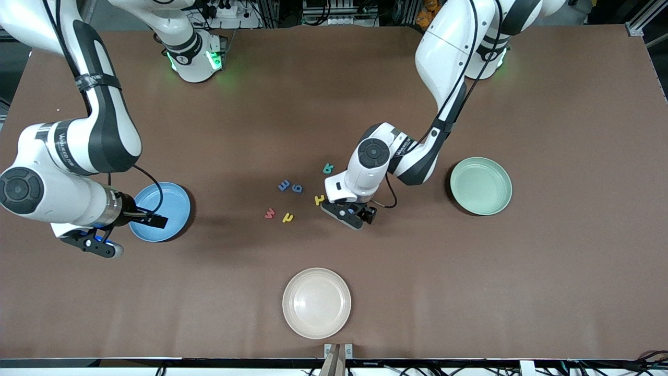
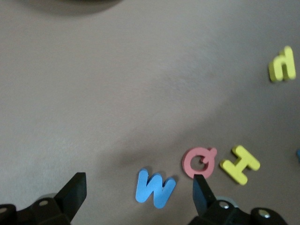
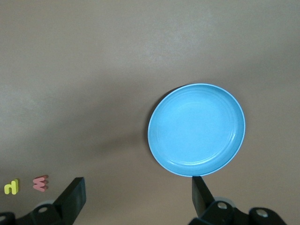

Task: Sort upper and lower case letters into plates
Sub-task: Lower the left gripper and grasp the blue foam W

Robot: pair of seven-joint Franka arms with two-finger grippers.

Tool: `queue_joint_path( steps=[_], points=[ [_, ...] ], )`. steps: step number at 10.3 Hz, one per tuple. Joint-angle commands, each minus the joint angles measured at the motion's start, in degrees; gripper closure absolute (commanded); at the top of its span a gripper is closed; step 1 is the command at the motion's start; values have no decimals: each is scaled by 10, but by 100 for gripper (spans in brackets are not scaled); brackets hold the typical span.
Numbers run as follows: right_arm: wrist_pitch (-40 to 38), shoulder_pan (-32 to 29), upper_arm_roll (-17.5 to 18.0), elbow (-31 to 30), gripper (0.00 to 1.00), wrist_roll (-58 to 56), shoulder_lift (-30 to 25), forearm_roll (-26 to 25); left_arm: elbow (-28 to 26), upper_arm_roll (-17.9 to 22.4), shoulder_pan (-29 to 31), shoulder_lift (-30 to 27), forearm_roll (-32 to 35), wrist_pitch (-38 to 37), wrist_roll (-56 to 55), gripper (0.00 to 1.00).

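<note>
The blue W (image 2: 155,189) and the red Q (image 2: 189,163) are below my fingers, so closing now would miss both, and I will first lower my left gripper.
Six small letters lie in a loose group mid-table: a teal one (image 1: 327,168), two blue ones (image 1: 284,185) (image 1: 297,188), a yellow H (image 1: 319,199), a red w (image 1: 270,213) and a yellow n (image 1: 287,218). My left gripper (image 1: 350,214) hangs low beside the yellow H. In the left wrist view it is open (image 2: 138,194), with a blue W (image 2: 155,188) between its fingers and a red Q (image 2: 198,161) at one fingertip. The bright blue plate (image 1: 175,209) is empty. My right gripper (image 1: 99,243) is open and empty (image 3: 138,197) at the blue plate's (image 3: 197,129) edge. The mint green plate (image 1: 480,186) is empty.
A cream-beige plate (image 1: 317,303) lies empty near the table's front edge. The yellow H (image 2: 240,164) and yellow n (image 2: 282,64) show in the left wrist view, the red w (image 3: 41,183) and yellow n (image 3: 11,186) in the right wrist view.
</note>
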Motion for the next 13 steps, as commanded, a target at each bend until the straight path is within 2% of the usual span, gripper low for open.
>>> queue_joint_path(
  steps=[1,5,10,12,13],
  points=[
    [0,3,2,10,0,32,8,3,4,7,-10,10,-11,-2,98,0],
    [0,6,2,10,0,37,8,2,6,9,-22,41,-10,-2,118,0],
    [0,6,1,10,0,37,8,-1,8,10,-24,40,-14,-3,121,2],
    [0,8,1,10,0,37,8,-2,9,10,-23,37,-14,-5,120,38],
    [0,8,1,10,0,37,8,-2,9,10,-23,36,-14,-5,120,50]
  ],
)
